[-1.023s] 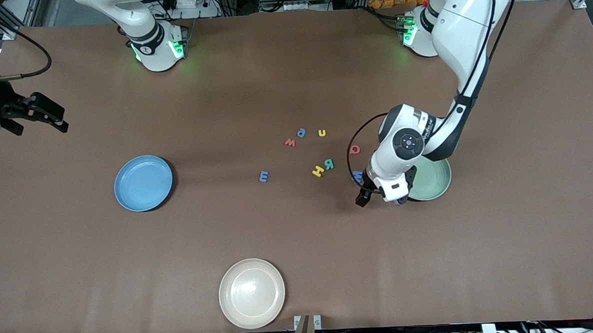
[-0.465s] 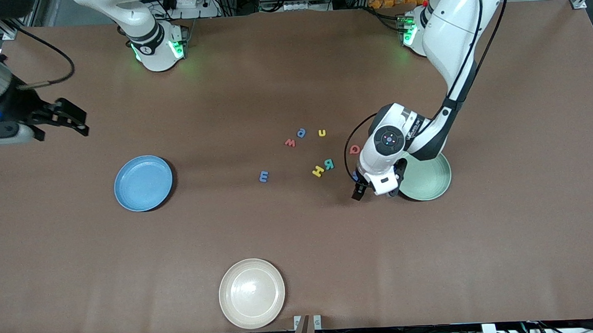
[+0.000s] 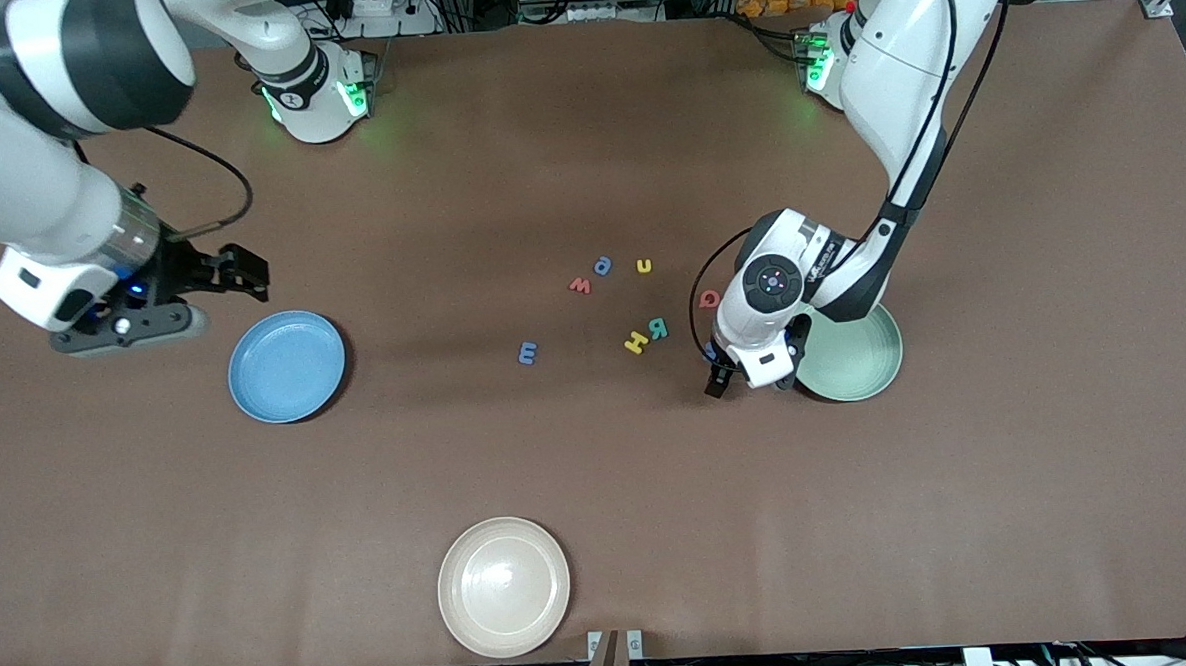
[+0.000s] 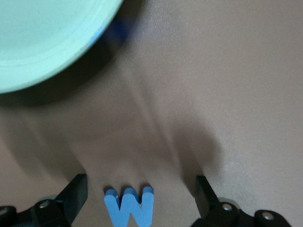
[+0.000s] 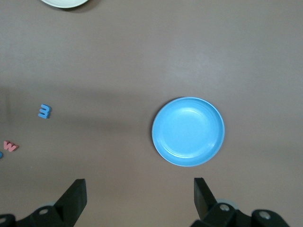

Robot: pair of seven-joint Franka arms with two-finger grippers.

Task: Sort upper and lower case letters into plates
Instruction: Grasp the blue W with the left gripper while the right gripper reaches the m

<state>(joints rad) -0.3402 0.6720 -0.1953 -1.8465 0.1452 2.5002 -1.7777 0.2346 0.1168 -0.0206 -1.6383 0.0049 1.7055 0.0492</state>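
My left gripper should next grab the blue W by its body [image 4: 129, 207], so the letters can be sorted into plates.
My left gripper [image 3: 745, 378] is low over the table beside the pale green plate [image 3: 854, 357], open. A blue W [image 4: 130, 208] lies flat on the table between its fingers, touching neither. The pale green plate [image 4: 42, 38] is empty. The left hand mostly covers the W in the front view. Loose in mid-table lie a red Q [image 3: 710, 299], a teal R [image 3: 659, 328], a yellow H [image 3: 635, 342], a yellow u [image 3: 643, 266], a blue letter [image 3: 603, 265], a red w [image 3: 579, 286] and a blue m [image 3: 527, 353]. My right gripper [image 3: 250, 271] hangs open and empty over the table beside the empty blue plate [image 3: 286, 366].
A cream-white plate [image 3: 504, 587] sits empty near the table's front edge. The right wrist view shows the blue plate [image 5: 188, 131], the blue m [image 5: 44, 111] and the red w [image 5: 10, 146]. Bare brown tabletop lies between the plates.
The right arm has swung in from its end of the table toward the blue plate. The left gripper has shifted slightly toward the blue W and stays open.
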